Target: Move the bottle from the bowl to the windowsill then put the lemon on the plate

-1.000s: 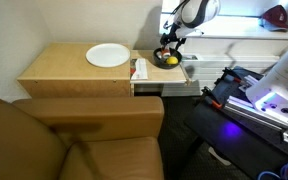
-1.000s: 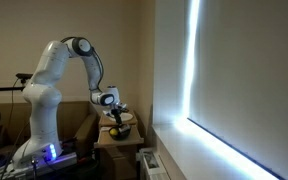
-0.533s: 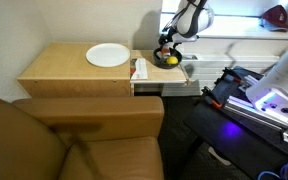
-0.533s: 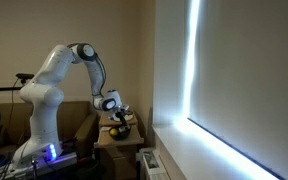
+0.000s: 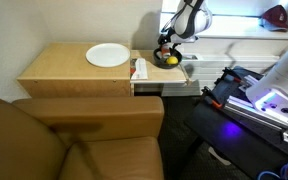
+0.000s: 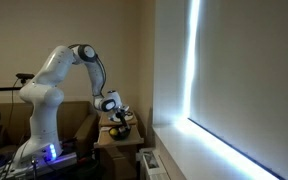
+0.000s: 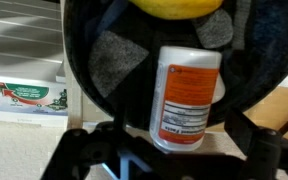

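Note:
The bottle's near end lies between my gripper's fingers, level with its sides, so it is now time for my gripper to close on the bottle.
In the wrist view an orange-and-white labelled bottle (image 7: 186,95) lies in a black bowl (image 7: 94,40), with the yellow lemon (image 7: 179,6) just beyond it at the top edge. My gripper (image 7: 169,150) is open, with one finger on each side of the bottle's near end and a gap between each finger and the bottle. In an exterior view the gripper (image 5: 167,45) reaches down into the bowl (image 5: 167,61) beside the wooden table. The white plate (image 5: 108,55) sits on that table. The windowsill (image 5: 234,28) runs behind the bowl.
A small leaflet with red print (image 5: 139,69) lies at the table's edge next to the bowl. A brown sofa (image 5: 74,140) fills the foreground. The robot base with a purple light (image 5: 269,100) stands to the side. A window blind (image 6: 234,80) is close to the arm.
The arm has lowered a little toward the bowl since one second ago. The gripper has hardly moved in the last half second.

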{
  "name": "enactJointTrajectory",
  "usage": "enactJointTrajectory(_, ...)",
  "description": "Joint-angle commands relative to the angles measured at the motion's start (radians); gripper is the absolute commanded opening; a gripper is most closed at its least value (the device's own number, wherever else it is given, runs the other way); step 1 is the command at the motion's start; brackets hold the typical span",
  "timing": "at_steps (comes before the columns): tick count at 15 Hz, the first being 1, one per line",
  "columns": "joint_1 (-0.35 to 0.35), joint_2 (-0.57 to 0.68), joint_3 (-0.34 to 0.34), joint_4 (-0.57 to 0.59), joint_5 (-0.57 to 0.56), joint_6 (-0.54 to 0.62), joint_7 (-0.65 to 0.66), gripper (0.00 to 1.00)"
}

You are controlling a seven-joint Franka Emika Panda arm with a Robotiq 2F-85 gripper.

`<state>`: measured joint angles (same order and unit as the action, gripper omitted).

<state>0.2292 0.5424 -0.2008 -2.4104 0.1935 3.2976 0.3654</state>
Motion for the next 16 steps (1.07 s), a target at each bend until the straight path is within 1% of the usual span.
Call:
enactJointTrajectory(1,-0.005,0.001,0.011,0.002,0.04,0.001,-0.036,1.0)
enactJointTrajectory(2,-0.012,-0.004,0.018,0.002,0.039,-0.006,-0.038,0.75)
enactJointTrajectory(3,-0.016,-0.007,0.022,0.002,0.041,-0.008,-0.039,0.74)
enactJointTrajectory(9,-0.039,-0.015,0.047,-0.005,0.034,-0.006,-0.045,0.31)
enactJointTrajectory(13,-0.072,-0.051,0.093,-0.033,0.024,0.002,-0.059,0.29)
enactJointTrajectory(15,-0.085,-0.093,0.102,-0.068,0.018,0.022,-0.076,0.29)
enactJointTrajectory(16,-0.084,-0.119,0.095,-0.09,0.015,0.031,-0.089,0.29)
